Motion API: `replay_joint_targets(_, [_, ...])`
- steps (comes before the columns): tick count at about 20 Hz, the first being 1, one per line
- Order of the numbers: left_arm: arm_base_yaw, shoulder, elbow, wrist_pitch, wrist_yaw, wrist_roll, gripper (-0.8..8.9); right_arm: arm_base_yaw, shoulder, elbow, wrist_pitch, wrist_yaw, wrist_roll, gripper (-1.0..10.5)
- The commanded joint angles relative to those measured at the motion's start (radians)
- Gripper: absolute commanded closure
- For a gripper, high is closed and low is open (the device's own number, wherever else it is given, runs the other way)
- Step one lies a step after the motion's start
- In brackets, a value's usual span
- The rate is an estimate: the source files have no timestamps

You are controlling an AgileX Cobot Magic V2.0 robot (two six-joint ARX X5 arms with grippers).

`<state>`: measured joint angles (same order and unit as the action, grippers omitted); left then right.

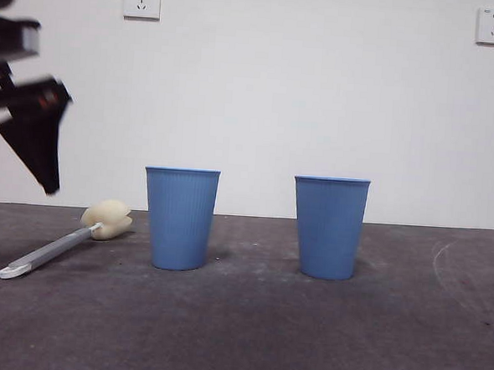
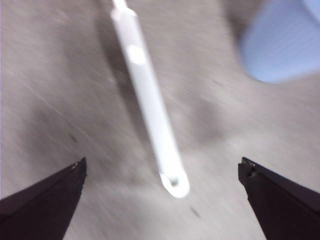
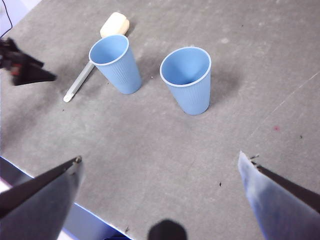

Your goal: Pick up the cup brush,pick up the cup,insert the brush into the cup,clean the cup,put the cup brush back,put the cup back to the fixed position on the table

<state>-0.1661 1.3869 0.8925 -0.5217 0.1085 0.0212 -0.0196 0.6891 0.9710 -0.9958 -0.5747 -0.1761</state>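
Observation:
The cup brush's sponge head (image 1: 106,219) is to clean inside the cup, so the robot's left gripper needs to pick up the cup brush by its grey handle (image 1: 46,252) next.
The cup brush (image 1: 59,246) lies flat on the table (image 1: 255,328) at the left, its cream sponge head (image 1: 107,218) toward the wall. Two identical blue cups stand upright, one near the brush (image 1: 179,219) and one further right (image 1: 329,228). My left gripper (image 1: 36,138) hovers above the brush's handle end. In the left wrist view it (image 2: 162,165) is open, with the blurred handle (image 2: 147,100) on the table below the jaws. My right gripper (image 3: 161,159) is open and empty, high above both cups (image 3: 117,62) (image 3: 187,77).
A white wall with two sockets (image 1: 142,0) (image 1: 493,26) stands behind the table. The table's near edge (image 3: 30,175) shows below the right gripper. The left arm (image 3: 22,67) appears beside the brush handle (image 3: 79,82) in the right wrist view.

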Motion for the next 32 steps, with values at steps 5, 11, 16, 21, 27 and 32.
replay_joint_targets(5, [-0.059, 0.155, 0.001, 0.145, -0.085, -0.041, 1.67, 0.001, 0.009, 0.002, 0.003, -0.002, 0.0, 4.1])
replay_joint_targets(11, [-0.077, 0.24, 0.001, 0.172, -0.119, -0.094, 1.99, 0.001, 0.009, 0.002, 0.003, -0.002, 0.0, 4.1])
replay_joint_targets(16, [-0.085, 0.261, 0.001, 0.161, -0.12, -0.108, 4.7, 0.001, 0.01, 0.002, 0.009, -0.002, 0.0, 4.1])
replay_joint_targets(21, [-0.091, 0.261, 0.001, 0.151, -0.105, -0.108, 7.99, 0.001, 0.01, 0.002, 0.009, -0.002, 0.0, 4.1])
replay_joint_targets(27, [-0.09, 0.257, 0.001, 0.13, -0.101, -0.125, 8.22, 0.001, 0.01, 0.002, 0.014, -0.002, 0.0, 4.1])
replay_joint_targets(32, [-0.07, 0.196, 0.001, 0.117, -0.101, -0.121, 8.22, 0.001, 0.01, 0.002, 0.024, -0.002, 0.0, 4.1])
